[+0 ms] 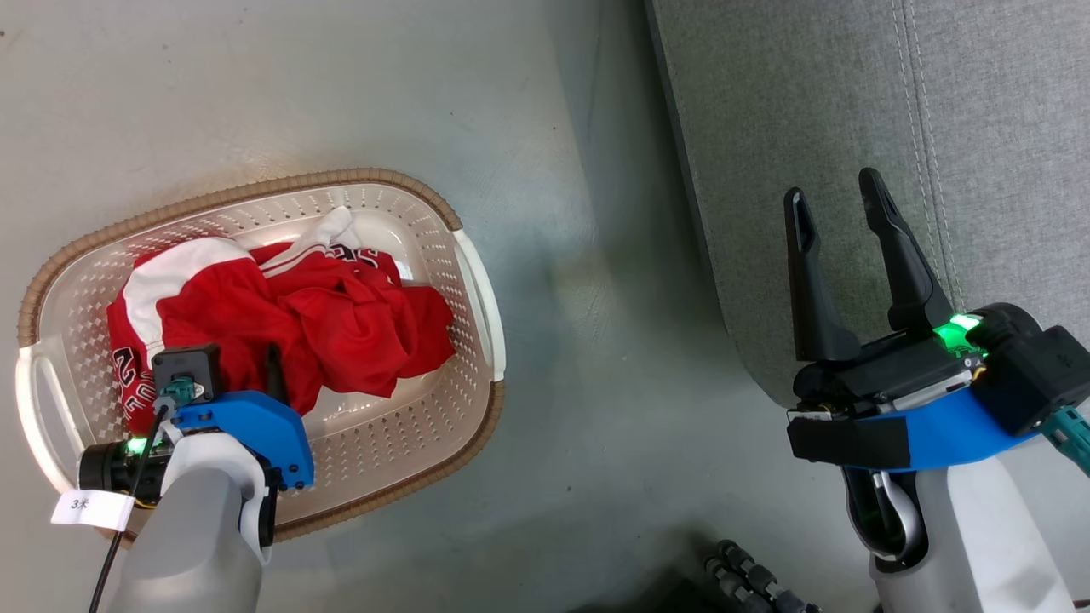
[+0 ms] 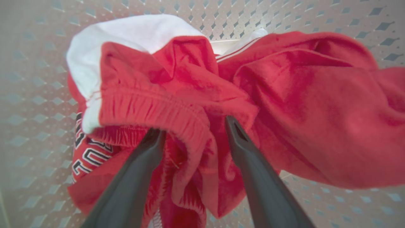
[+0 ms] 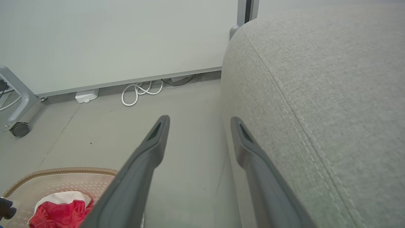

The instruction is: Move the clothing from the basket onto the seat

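Observation:
Next, my left gripper grabs the clothing by its elastic hem to move the clothing onto the seat.
The basket stands on the floor at the left, cream with a brown rim. Red clothing with white trim lies bunched inside it; black-and-white lettering shows on one piece. My left gripper reaches down into the basket and is open, its two fingers straddling a fold of red fabric with an elastic hem. One dark finger shows above the blue wrist. My right gripper hangs open and empty over the left edge of the grey seat. The seat and the basket show beside the right gripper.
A strip of bare grey floor separates the basket from the seat. A white cable and a small white box lie at the foot of the wall. A wheeled grey frame stands at the far left.

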`<state>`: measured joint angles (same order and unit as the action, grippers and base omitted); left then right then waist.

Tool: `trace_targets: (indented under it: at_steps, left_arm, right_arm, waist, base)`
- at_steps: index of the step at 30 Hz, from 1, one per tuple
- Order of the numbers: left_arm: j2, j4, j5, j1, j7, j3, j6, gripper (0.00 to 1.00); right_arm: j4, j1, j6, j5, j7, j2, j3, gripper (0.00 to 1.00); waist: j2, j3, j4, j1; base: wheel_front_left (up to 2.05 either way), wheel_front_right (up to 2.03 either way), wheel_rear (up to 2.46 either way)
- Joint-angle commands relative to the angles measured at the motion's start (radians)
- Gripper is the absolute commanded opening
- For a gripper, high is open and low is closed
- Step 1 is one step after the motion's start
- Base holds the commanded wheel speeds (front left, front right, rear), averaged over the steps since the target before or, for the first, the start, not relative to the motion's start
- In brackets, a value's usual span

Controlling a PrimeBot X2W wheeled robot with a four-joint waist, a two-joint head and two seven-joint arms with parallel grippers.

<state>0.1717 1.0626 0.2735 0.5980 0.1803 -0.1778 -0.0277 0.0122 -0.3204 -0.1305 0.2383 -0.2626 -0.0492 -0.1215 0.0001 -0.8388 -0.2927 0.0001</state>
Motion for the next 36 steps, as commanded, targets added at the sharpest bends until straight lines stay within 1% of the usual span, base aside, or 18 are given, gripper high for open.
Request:
trace_targets:
  at_steps: [1, 8, 9, 11, 12, 13, 29, 36]
  left_arm:
    - [0.006, 0.007, 0.007, 0.019, -0.003, -0.002, -0.005, 1.0]
    - [0.01, 0.03, 0.0, 0.032, -0.01, -0.019, -0.004, 1.0]
    - [0.011, 0.034, 0.0, 0.033, -0.012, -0.022, -0.003, 0.92]
    - [0.011, 0.04, 0.001, 0.038, -0.014, -0.026, -0.001, 0.43]
    - [0.011, 0.043, 0.001, 0.042, -0.014, -0.028, -0.001, 0.16]
    - [0.011, 0.045, 0.001, 0.044, -0.012, -0.03, 0.0, 0.0]
    - [-0.015, 0.082, 0.018, 0.057, 0.02, -0.052, 0.007, 0.0]
    - [-0.043, 0.108, 0.026, 0.058, 0.035, -0.067, 0.019, 0.0]
  right_arm:
    - [0.005, -0.017, 0.0, 0.005, -0.003, -0.002, -0.001, 1.0]
    - [0.003, -0.013, 0.0, 0.012, -0.003, -0.002, -0.001, 1.0]
    - [0.002, -0.012, 0.0, 0.012, -0.003, -0.002, 0.0, 1.0]
    - [0.001, -0.011, 0.0, 0.012, -0.003, -0.002, 0.001, 1.0]
    - [0.0, -0.012, 0.0, 0.012, -0.003, -0.002, 0.0, 1.0]
    - [-0.001, -0.013, 0.0, 0.012, -0.003, -0.002, 0.0, 1.0]
    - [-0.006, -0.014, 0.0, -0.008, -0.003, -0.002, 0.006, 1.0]
    - [-0.014, -0.01, 0.0, -0.036, -0.003, -0.002, 0.018, 1.0]
  waist:
    - [-0.0001, -0.002, -0.002, -0.0001]
    - [-0.0001, -0.008, -0.008, -0.0001]
    - [-0.0001, -0.009, -0.007, -0.0001]
    - [-0.0001, -0.009, -0.006, -0.0001]
    - [-0.0001, -0.009, -0.006, -0.0001]
    - [-0.0001, -0.009, -0.005, -0.0001]
    - [-0.0001, 0.01, 0.011, -0.0001]
    - [-0.0001, 0.065, 0.046, -0.0001]
  base:
    - [0.0, 0.0, 0.0]
    - [0.0, 0.0, 0.0]
    - [0.0, 0.0, 0.0]
    - [0.0, 0.0, 0.0]
    - [0.0, 0.0, 0.0]
    - [0.0, 0.0, 0.0]
    - [0.0, 0.0, 0.0]
    - [0.0, 0.0, 0.0]
